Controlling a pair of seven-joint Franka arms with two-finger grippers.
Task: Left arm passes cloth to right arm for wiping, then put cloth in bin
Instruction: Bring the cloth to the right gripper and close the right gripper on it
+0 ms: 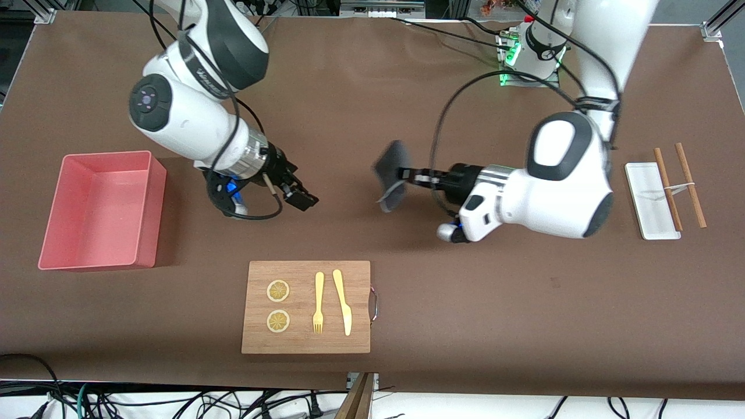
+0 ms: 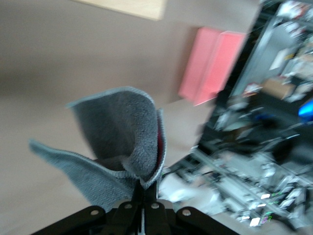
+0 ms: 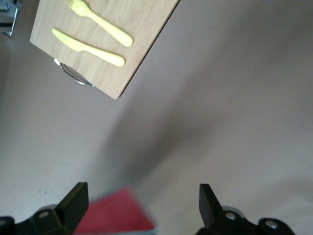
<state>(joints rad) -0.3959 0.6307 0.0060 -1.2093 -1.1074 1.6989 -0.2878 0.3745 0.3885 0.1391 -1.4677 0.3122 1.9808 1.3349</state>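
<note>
My right gripper should next grab the cloth by its crimson side to take over wiping from my left gripper.
My left gripper is shut on the cloth and holds it up in the air over the bare middle of the table. The cloth hangs folded, with its dark grey side showing. In the left wrist view the cloth rises from the shut gripper, a crimson strip along its inner edge. My right gripper is open and empty, close to the cloth, toward the right arm's end. In the right wrist view the gripper is spread wide, and the cloth's crimson side shows blurred between the fingers. The salmon-pink bin stands empty at the right arm's end.
A wooden cutting board with two lemon slices, a yellow fork and a yellow knife lies nearer the front camera. A small white tray and two brown sticks lie at the left arm's end.
</note>
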